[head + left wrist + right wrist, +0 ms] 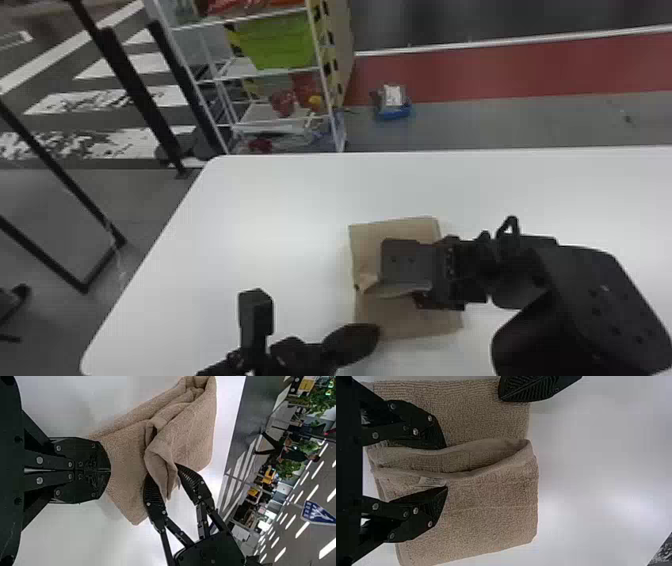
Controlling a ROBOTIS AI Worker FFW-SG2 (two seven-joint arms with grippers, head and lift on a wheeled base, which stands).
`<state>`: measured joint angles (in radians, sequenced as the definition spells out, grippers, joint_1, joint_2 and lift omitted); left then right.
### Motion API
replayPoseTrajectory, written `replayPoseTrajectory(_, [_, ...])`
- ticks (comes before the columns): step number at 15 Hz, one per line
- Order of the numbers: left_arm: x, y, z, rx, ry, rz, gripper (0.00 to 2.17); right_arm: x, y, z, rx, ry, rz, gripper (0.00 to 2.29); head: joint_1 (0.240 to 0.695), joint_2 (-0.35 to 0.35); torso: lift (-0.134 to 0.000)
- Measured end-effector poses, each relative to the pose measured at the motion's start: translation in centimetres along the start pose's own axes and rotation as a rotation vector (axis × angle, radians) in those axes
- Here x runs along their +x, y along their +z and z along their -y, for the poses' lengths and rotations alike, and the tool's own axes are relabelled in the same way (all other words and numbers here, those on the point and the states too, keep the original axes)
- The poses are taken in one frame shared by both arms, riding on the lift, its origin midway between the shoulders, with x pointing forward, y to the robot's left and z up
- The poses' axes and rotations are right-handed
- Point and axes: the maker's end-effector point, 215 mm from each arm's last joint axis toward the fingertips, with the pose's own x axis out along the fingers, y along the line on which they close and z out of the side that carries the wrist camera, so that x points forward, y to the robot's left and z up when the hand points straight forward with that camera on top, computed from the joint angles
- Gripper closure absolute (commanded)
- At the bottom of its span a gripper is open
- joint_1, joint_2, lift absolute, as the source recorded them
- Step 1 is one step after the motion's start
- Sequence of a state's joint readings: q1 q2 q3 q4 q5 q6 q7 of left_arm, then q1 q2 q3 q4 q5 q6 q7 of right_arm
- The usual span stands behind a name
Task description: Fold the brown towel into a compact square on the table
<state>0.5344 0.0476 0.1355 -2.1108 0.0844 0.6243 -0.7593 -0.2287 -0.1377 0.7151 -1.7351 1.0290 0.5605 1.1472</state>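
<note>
The right gripper grabs the raised fold (375, 287) at the loop's end next, since only that fold stands up from the flat towel (405, 320).
The brown towel (395, 320) lies folded on the white table, with a raised, loosely gaping fold across its middle. Above its near left corner is my left gripper (374, 334); in the left wrist view the left gripper (110, 470) has its fingers together, nothing visible between them. My right gripper (392, 262) is over the towel's middle. In the right wrist view the right gripper (446, 468) stands open, its fingers on either side of the fold of the towel (494, 506). The left wrist view also shows that fold of the towel (162, 455) between the right fingers.
The white table (270, 200) extends around the towel, its rounded far left corner near a wire shelf (270, 75) with a green bin (282, 42). Black metal posts (135, 95) stand beyond the left edge. A blue packet (392, 105) lies on the floor behind.
</note>
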Motion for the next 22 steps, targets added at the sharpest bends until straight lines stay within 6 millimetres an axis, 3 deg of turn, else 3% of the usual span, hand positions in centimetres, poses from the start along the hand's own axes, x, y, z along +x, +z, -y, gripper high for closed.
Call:
replayPoseTrajectory(1, [0.0, 0.1, 0.0, 0.001, 0.000, 0.001, 1.94, -0.1, -0.1, 0.3, 0.006, -0.008, -0.001, 0.68, 0.695, 0.252, -0.124])
replayPoseTrajectory(3, [0.0, 0.1, 0.1, 0.003, -0.001, 0.001, 1.94, -0.3, -0.2, 1.2, 0.014, -0.038, -0.003, 0.95, 0.695, 0.245, -0.124])
replayPoseTrajectory(4, [-0.1, 0.2, 0.2, 0.004, -0.002, 0.002, 1.94, -0.4, -0.1, 1.7, 0.019, -0.049, 0.000, 0.98, 0.695, 0.244, -0.124])
replayPoseTrajectory(6, [-0.2, 0.1, 0.2, 0.005, -0.001, 0.001, 1.94, -0.5, 0.0, 2.1, 0.035, -0.052, 0.006, 1.43, 0.695, 0.245, -0.124])
replayPoseTrajectory(8, [-0.2, 0.1, 0.1, 0.006, 0.000, 0.000, 1.94, -0.8, -0.2, 2.4, 0.059, -0.048, 0.009, 1.62, 0.695, 0.241, -0.124])
replayPoseTrajectory(16, [-0.1, 0.3, 0.2, 0.008, 0.000, 0.002, 1.94, -4.8, 0.1, 5.3, 0.141, -0.086, 0.063, 1.65, 0.695, 0.219, -0.124])
replayPoseTrajectory(19, [0.0, 0.3, 0.3, 0.007, -0.001, 0.003, 1.94, -7.2, 1.2, 5.4, 0.182, -0.079, 0.105, 1.65, 0.695, 0.222, -0.124])
replayPoseTrajectory(22, [0.2, 0.3, 0.4, 0.008, 0.000, 0.001, 1.94, -9.3, 1.9, 4.0, 0.232, -0.058, 0.135, 1.65, 0.695, 0.223, -0.124])
